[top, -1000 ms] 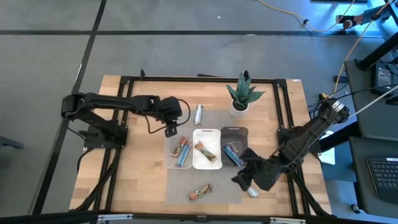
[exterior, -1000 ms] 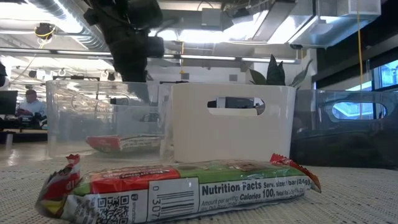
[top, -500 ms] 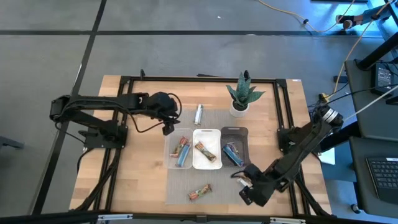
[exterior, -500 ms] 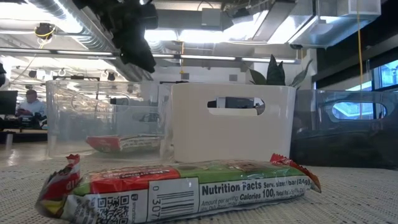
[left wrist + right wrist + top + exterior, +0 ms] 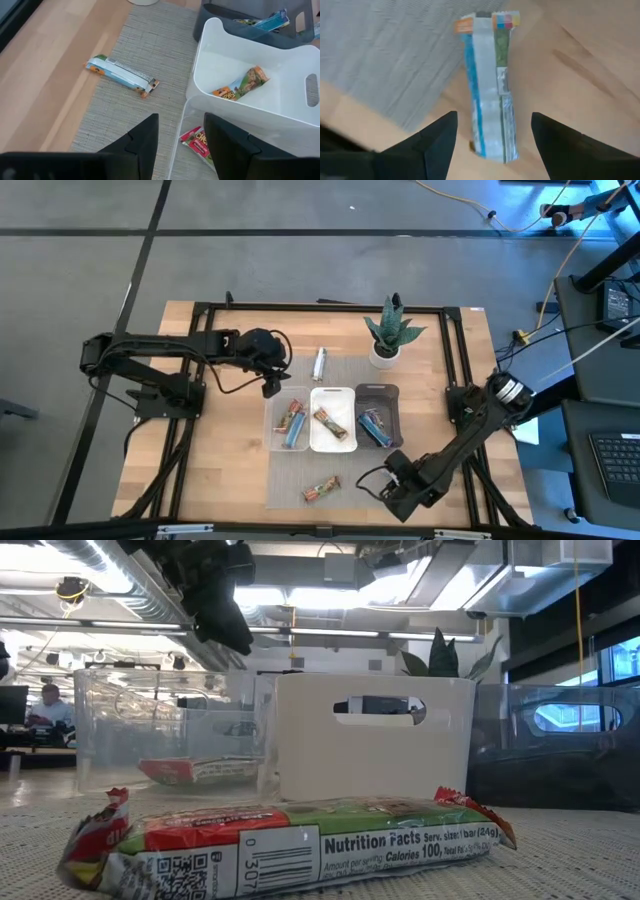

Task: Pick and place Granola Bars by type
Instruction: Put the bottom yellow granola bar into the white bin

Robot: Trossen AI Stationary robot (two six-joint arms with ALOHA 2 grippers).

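Observation:
My right gripper grabs the silver-blue granola bar (image 5: 490,90) by its silver half below the label box (image 5: 493,122) next, to sort the bar into the white bin.
A silver-blue granola bar (image 5: 490,90) lies on the wood at the mat's near right corner, between the fingers of my open right gripper (image 5: 492,142), which points down over it (image 5: 395,495). The fingers do not touch it. My left gripper (image 5: 180,142) is open and empty above the clear bin's far left edge (image 5: 268,375). A silver bar (image 5: 320,363) lies on the mat's far part. A red-green bar (image 5: 322,490) lies on the mat's near part. More bars lie in the clear bin (image 5: 275,425), the white bin (image 5: 332,393) and the dark grey bin (image 5: 390,395).
A potted plant (image 5: 388,330) stands at the mat's far right corner. The three bins stand side by side on the woven mat (image 5: 300,470). In the low view the red-green bar (image 5: 290,845) fills the foreground and my left gripper (image 5: 225,610) hangs above the clear bin (image 5: 120,730).
My right gripper has gone toward the table's near edge and a little left, down over the silver-blue bar, which it now covers in the high view. My left gripper has risen and drawn back a little toward the table's left, away from the clear bin, then kept still.

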